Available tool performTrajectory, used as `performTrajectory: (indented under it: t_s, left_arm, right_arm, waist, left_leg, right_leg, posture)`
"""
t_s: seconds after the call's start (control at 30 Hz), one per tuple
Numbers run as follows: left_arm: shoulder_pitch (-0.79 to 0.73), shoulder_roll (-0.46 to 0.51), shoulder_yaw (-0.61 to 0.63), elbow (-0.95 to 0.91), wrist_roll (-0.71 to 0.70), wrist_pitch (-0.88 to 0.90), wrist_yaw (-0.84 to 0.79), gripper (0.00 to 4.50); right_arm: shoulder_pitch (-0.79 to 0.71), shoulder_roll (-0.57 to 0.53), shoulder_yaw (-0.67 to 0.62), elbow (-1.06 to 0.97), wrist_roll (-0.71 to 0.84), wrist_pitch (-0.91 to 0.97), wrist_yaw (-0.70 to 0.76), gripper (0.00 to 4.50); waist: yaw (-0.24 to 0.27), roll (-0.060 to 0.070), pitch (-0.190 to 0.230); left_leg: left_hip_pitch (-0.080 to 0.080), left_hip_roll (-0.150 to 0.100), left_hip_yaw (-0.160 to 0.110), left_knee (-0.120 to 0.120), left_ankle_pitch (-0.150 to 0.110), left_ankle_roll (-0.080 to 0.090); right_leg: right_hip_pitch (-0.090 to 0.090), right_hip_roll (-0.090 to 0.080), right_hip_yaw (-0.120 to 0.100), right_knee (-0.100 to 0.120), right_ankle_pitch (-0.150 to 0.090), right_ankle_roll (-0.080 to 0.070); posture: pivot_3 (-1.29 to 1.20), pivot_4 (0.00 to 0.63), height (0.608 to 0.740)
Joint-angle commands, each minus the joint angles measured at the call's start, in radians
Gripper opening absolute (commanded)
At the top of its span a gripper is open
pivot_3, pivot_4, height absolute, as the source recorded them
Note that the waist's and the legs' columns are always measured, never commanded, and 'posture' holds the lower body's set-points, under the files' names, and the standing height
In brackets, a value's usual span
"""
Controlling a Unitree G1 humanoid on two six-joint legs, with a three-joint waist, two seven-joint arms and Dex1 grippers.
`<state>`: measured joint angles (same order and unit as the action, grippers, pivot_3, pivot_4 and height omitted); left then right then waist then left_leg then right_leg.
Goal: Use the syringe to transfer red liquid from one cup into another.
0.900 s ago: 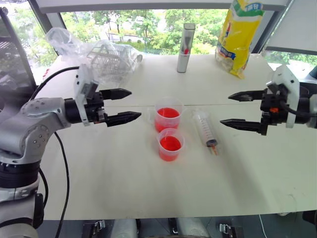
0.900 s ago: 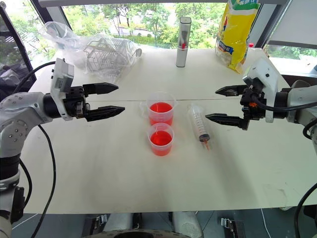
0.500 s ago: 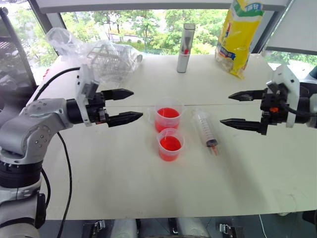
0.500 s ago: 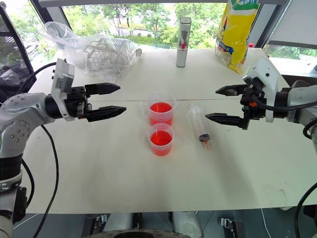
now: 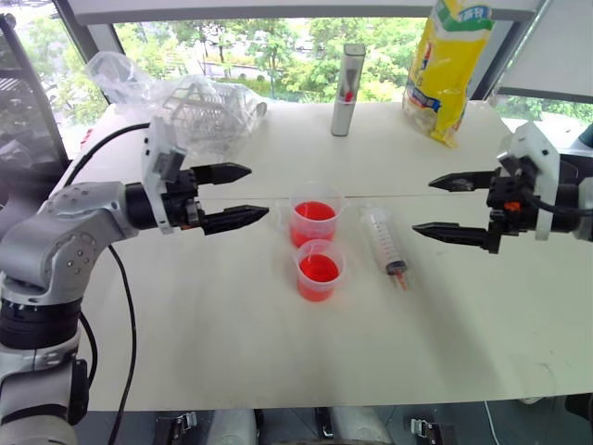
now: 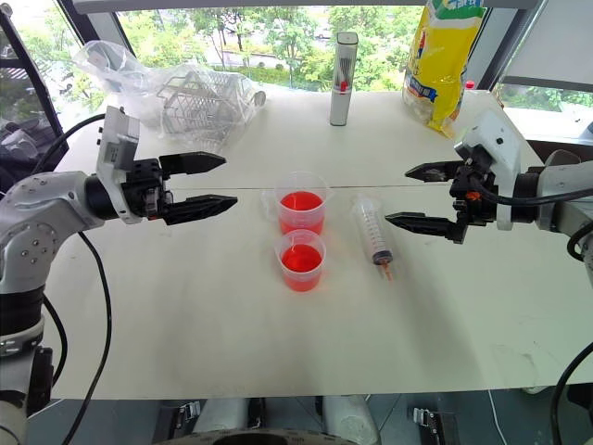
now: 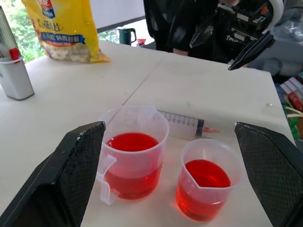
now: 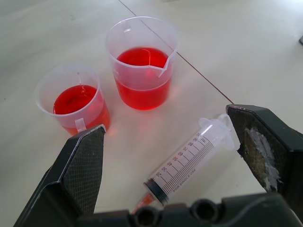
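The right gripper grabs the syringe by the straight-sided body (image 5: pixel 380 235) next, between where it flares into a wide rim and tapers to a thin tip.
Two clear cups stand mid-table, a larger one (image 5: pixel 315 213) behind a smaller one (image 5: pixel 319 270), both holding red liquid (image 8: pixel 142 56). Just right of them the clear syringe (image 5: pixel 383 240) lies flat on the table, its orange-red tip toward the front edge. My left gripper (image 5: pixel 248 195) hovers open above the table left of the cups, fingers pointing at them. To the right of the syringe my right gripper (image 5: pixel 435 207) hangs open, pointing left. Neither gripper touches or holds anything.
At the back stand a grey-white tube with a red mark (image 5: pixel 347 77), a yellow bag (image 5: pixel 449 63), and a wire rack in clear plastic wrap (image 5: pixel 195 109). A seam (image 5: pixel 435 195) crosses the white table behind the cups.
My left gripper has crept a little to the right, closer to the cups. The right gripper, cups and syringe have stayed put.
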<state>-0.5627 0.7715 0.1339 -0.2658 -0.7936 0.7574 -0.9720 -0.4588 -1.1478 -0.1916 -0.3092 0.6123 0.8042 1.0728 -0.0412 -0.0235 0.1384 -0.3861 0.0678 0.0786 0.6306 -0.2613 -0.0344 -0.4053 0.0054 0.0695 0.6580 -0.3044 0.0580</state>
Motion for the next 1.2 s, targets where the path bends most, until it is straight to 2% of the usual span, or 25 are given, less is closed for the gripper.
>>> performTrajectory:
  t_s: [0.03, 0.2, 0.27, 0.5, 0.67, 0.9, 1.2]
  left_arm:
    - [-0.022, -0.017, 0.008, -0.008, -0.003, -0.014, 0.009, 4.50]
    - [-0.022, -0.033, -0.017, 0.005, 0.016, -0.029, -0.008, 4.50]
    - [-0.031, -0.039, -0.019, 0.013, 0.020, -0.036, -0.013, 4.50]
    - [-0.013, -0.065, -0.024, 0.017, 0.041, -0.072, -0.009, 4.50]
    - [0.022, -0.069, -0.013, -0.010, 0.040, -0.076, -0.001, 4.50]
    - [0.090, -0.065, 0.026, -0.072, 0.021, -0.068, 0.043, 4.50]
    - [0.134, -0.057, 0.061, -0.115, 0.002, -0.064, 0.091, 4.50]
  right_arm:
    - [-0.016, -0.027, -0.024, -0.013, -0.011, 0.012, -0.020, 4.48]
    - [-0.069, -0.062, 0.092, 0.015, -0.081, 0.075, -0.050, 4.48]
    - [-0.135, -0.045, 0.165, 0.043, -0.101, 0.136, -0.068, 4.48]
    - [-0.441, 0.129, 0.424, 0.300, -0.188, 0.431, -0.143, 4.48]
    - [-0.602, 0.275, 0.537, 0.561, -0.261, 0.569, -0.203, 4.48]
    - [-0.676, 0.416, 0.657, 0.812, -0.344, 0.553, -0.208, 4.48]
    - [-0.707, 0.537, 0.709, 0.988, -0.429, 0.475, -0.188, 4.48]
  waist:
    - [0.000, 0.000, 0.000]
    - [-0.001, 0.000, 0.000]
    - [-0.002, 0.000, 0.000]
    - [-0.004, 0.000, 0.000]
    - [-0.001, 0.000, 0.000]
    - [-0.002, 0.000, 0.000]
    - [-0.004, 0.000, 0.000]
  left_leg:
    - [0.000, 0.000, 0.000, 0.000, 0.000, 0.000]
    - [0.000, 0.000, 0.000, 0.000, 0.000, 0.000]
    - [0.001, 0.000, 0.000, 0.000, 0.000, 0.000]
    - [0.003, 0.000, 0.001, 0.000, 0.000, 0.000]
    - [0.000, 0.000, 0.002, 0.000, 0.000, 0.000]
    - [-0.002, -0.001, 0.001, 0.001, 0.000, 0.000]
    - [-0.001, -0.001, 0.001, 0.001, 0.000, 0.000]
  right_leg:
    - [0.000, 0.000, 0.000, 0.000, 0.000, 0.000]
    - [0.000, 0.000, 0.000, 0.000, 0.000, 0.000]
    - [0.000, 0.000, 0.000, 0.000, 0.000, 0.000]
    - [0.000, 0.000, 0.002, 0.003, 0.000, 0.000]
    - [-0.003, 0.000, 0.002, 0.004, 0.000, -0.001]
    - [-0.004, 0.000, 0.002, 0.004, 0.000, -0.001]
    - [-0.004, 0.000, 0.002, 0.005, 0.000, 0.000]
  posture:
    - [0.00, 0.150, 0.740]
    - [0.00, 0.150, 0.740]
    - [0.00, 0.150, 0.740]
    - [0.00, 0.150, 0.740]
    - [0.00, 0.150, 0.740]
    - [0.00, 0.150, 0.740]
    - [0.00, 0.150, 0.740]
